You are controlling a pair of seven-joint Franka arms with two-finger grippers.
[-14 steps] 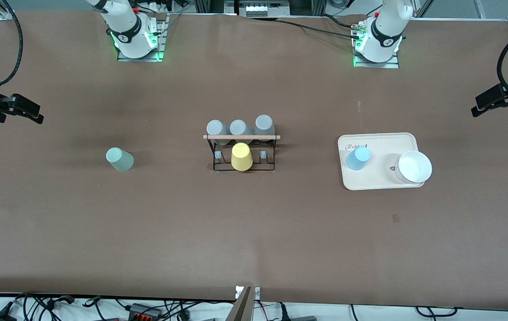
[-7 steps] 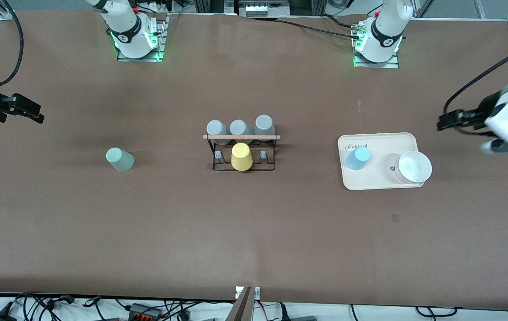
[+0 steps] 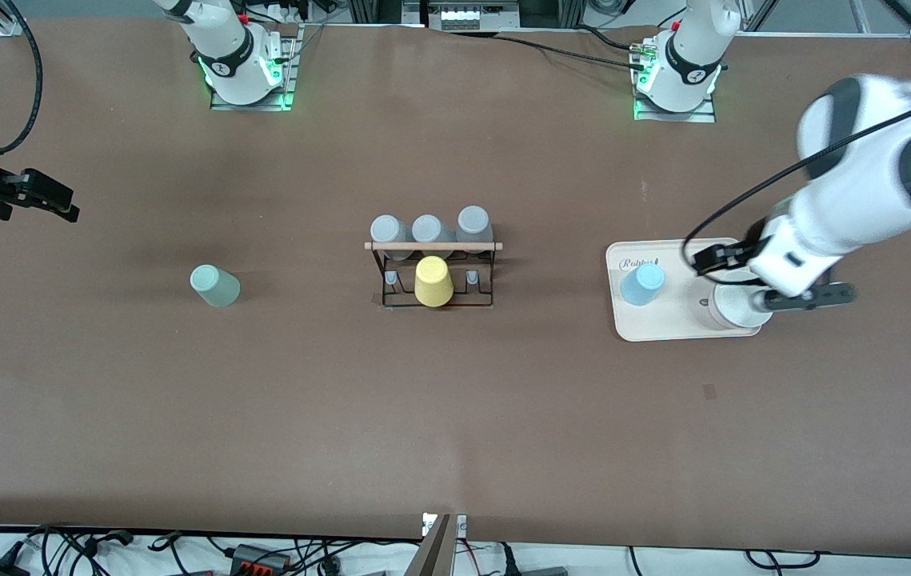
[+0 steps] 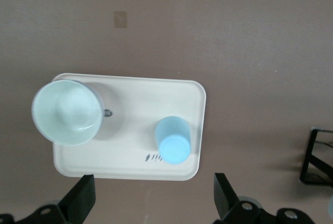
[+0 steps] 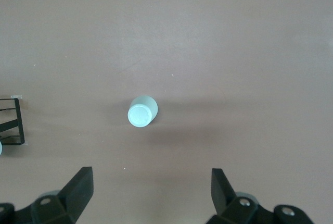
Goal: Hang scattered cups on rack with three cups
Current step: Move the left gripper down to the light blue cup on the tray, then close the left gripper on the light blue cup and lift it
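The light blue cup's open rim should stay free to slip onto the rack, so I will next grab the cup by its closed base end (image 3: 649, 278) (image 4: 175, 148) with my left gripper.
The light blue cup (image 3: 642, 285) stands upside down on the cream tray (image 3: 683, 254); it also shows in the left wrist view (image 4: 173, 140). The mint green cup (image 3: 214, 286) stands upside down on the bare table toward the right arm's end, and shows in the right wrist view (image 5: 142, 112). The black wire rack (image 3: 391, 300) with its wooden rod (image 3: 433, 246) stands mid-table. My left gripper (image 3: 763, 277) is open and empty, up over the tray by the bowl (image 4: 153, 195). My right gripper (image 3: 61, 202) is open and empty, high over the table's end (image 5: 151, 193).
Three grey cups (image 3: 428, 230) and a yellow cup (image 3: 433, 282) sit on the rack. A white bowl (image 4: 67, 112) stands on the tray, partly under my left hand in the front view. The rack's corner shows in both wrist views (image 4: 317, 156) (image 5: 13, 122).
My left arm has swung in from the table's end to over the tray and the bowl. The right arm waits unmoved. The cups have not moved.
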